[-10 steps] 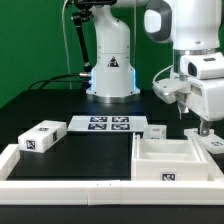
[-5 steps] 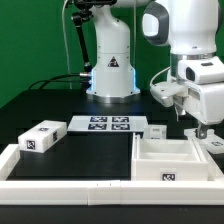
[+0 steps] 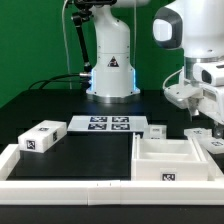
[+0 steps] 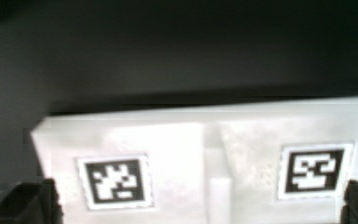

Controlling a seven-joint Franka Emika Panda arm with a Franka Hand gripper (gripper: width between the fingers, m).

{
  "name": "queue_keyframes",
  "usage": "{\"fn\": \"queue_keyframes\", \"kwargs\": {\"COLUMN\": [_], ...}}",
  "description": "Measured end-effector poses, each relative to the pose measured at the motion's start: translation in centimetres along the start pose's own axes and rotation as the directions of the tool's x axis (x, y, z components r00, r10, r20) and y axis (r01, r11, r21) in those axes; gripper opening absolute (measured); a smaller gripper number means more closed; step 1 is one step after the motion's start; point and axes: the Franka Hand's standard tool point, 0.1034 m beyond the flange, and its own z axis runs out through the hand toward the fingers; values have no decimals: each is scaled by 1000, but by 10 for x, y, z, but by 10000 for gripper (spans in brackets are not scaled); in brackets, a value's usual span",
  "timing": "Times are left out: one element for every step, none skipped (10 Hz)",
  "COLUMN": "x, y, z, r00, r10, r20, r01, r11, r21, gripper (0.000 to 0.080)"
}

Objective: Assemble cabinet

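The gripper grips the white block's narrow top between its tags next, since the wide tagged side [image 4: 137, 138] spans the whole gap between my open fingers.
The cabinet's open box body [image 3: 168, 155] lies at the front right inside the border rails. A white tagged block [image 3: 41, 137] lies at the left, and a small tagged block [image 3: 158, 130] sits behind the box. Another white block [image 3: 214, 144] lies at the exterior view's right edge. My gripper [image 3: 212, 127] hangs just above this block. In the wrist view the block [image 4: 211, 160] shows two tags, and my gripper [image 4: 197, 205] is open, with one dark finger [image 4: 28, 204] beside each end of it. I cannot tell whether the fingers touch it.
The marker board [image 3: 105, 124] lies flat in the middle, in front of the robot base [image 3: 111, 75]. Low white border rails [image 3: 60, 187] run along the front and left. A black cable [image 3: 50, 82] lies on the dark table at the back left.
The arm has swung towards the exterior view's right. The gripper moved from above the box body's back corner to over the block at the right edge.
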Motion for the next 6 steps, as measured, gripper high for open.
{"fn": "queue_keyframes", "kwargs": {"x": [3,4,5,5,4,2], "y": [-2,-4,-5,-7,-9,-11], "z": [3,5,7,9,13,18], "r00": [1000,1000,1000,1000,1000,1000], "r10": [1,4,10,16,19,25], "r20": [-2,-3,-4,-5,-7,-11], "r01": [-1,-4,-10,-16,-19,-25], "r11": [1000,1000,1000,1000,999,999], "r21": [6,10,15,19,26,33], "gripper": [797,797,797,669,532,532]}}
